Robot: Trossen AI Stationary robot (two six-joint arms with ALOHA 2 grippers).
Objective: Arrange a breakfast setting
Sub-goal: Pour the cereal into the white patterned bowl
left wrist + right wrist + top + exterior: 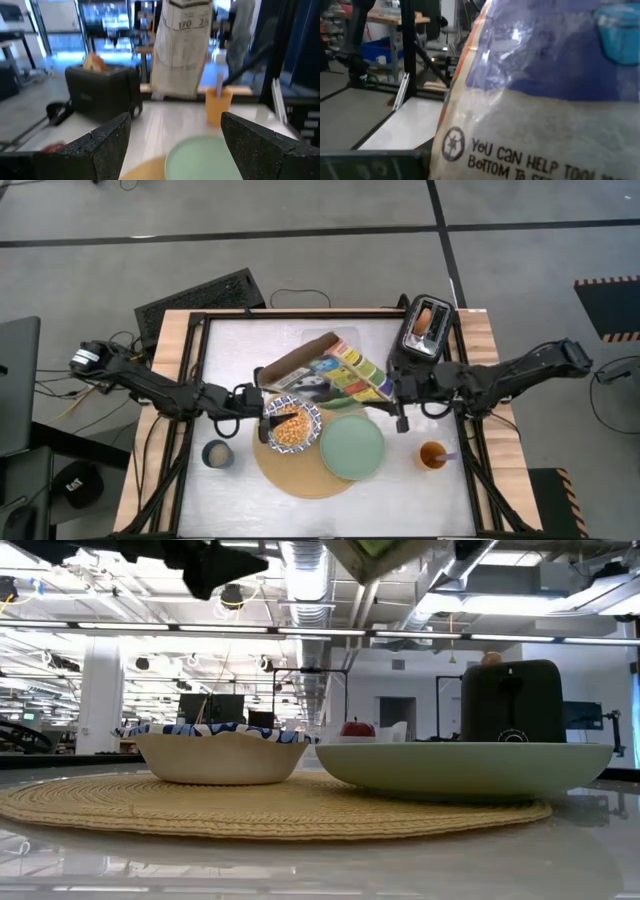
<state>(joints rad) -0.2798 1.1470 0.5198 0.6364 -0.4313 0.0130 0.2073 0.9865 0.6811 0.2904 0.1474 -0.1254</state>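
Note:
The left gripper next needs to grab the cereal box by its nutrition-label side panel (181, 50), so that the robot can stand the box back up on the tabletop.
My right gripper (397, 392) is shut on the colourful panda cereal box (325, 375), which is held up over the table's middle. The box's open end (268, 376) points up and away from the blue-and-white bowl (292, 425). The bowl holds cereal and stands on the round tan mat (300, 475) beside the pale green plate (352, 445). My left gripper (175, 145) is open and empty, above the table by the bowl's left side (258, 410). The red apple (357, 727) lies behind the plate. The toast (425, 320) stands in the black toaster. My right gripper holds the cereal box at its closed end (385, 385), the end toward the toaster. It comes at the box about level from the table's right. The box is lifted clear and slanted, its open end upward. In the right wrist view the box (545, 100) hides the fingertips.
The black toaster (428, 330) stands at the far right. An orange cup (432, 455) with a thin handle sticking out stands near the right front. A small cup (217, 453) stands at the left front. There is bare table along the near edge.

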